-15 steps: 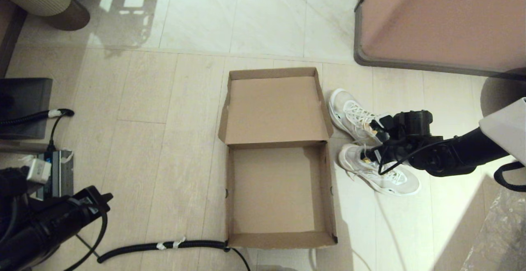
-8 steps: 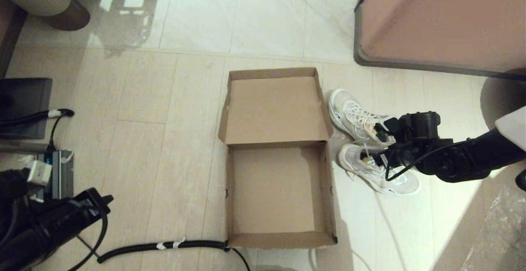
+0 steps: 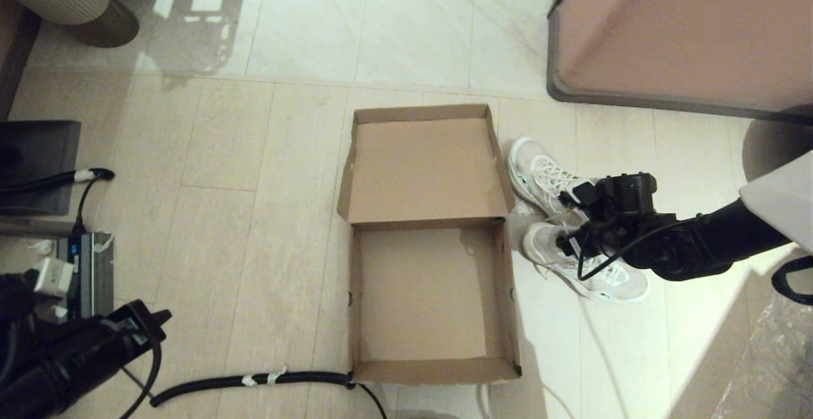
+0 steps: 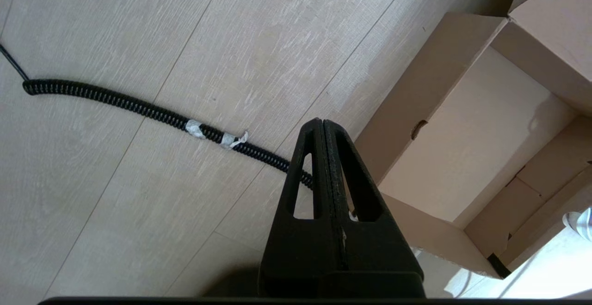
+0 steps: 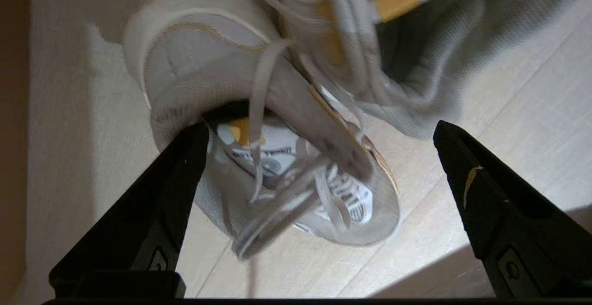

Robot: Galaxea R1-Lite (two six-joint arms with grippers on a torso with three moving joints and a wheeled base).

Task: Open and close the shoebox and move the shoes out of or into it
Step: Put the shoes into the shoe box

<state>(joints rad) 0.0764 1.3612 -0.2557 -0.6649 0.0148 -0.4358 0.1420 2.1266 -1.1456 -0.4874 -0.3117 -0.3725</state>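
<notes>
The right gripper's fingertips are not yet around the touching sides of both sneakers, so they would miss the second sneaker if they closed now. The right gripper should move them about 5 cm across, toward the second sneaker, and about 1 cm up first and then close on the touching sides of both sneakers.
The brown cardboard shoebox (image 3: 432, 371) lies open on the floor with nothing inside, its lid (image 3: 425, 168) folded back on the far side. Both white sneakers stand on the floor just right of it, one farther (image 3: 540, 178) and one nearer (image 3: 613, 282). My right gripper (image 3: 575, 216) hovers over them, open. In the right wrist view its jaws stand wide either side of the nearer sneaker's (image 5: 296, 189) laced top, with the other sneaker (image 5: 416, 41) beyond; the right gripper (image 5: 321, 129) holds nothing. My left gripper (image 3: 159, 314) is parked low at the left, shut and holding nothing (image 4: 322, 122).
A large pinkish-brown block with a dark grey rim (image 3: 679, 32) fills the far right. A black corrugated cable (image 3: 254, 381) runs along the floor to the box's near left corner. Power gear (image 3: 82, 266) and a dark case (image 3: 38, 165) sit at the left.
My right gripper drew away to the right, then came back left over the sneakers, nearer the box. The left arm shifted slightly. Box and shoes have not moved.
</notes>
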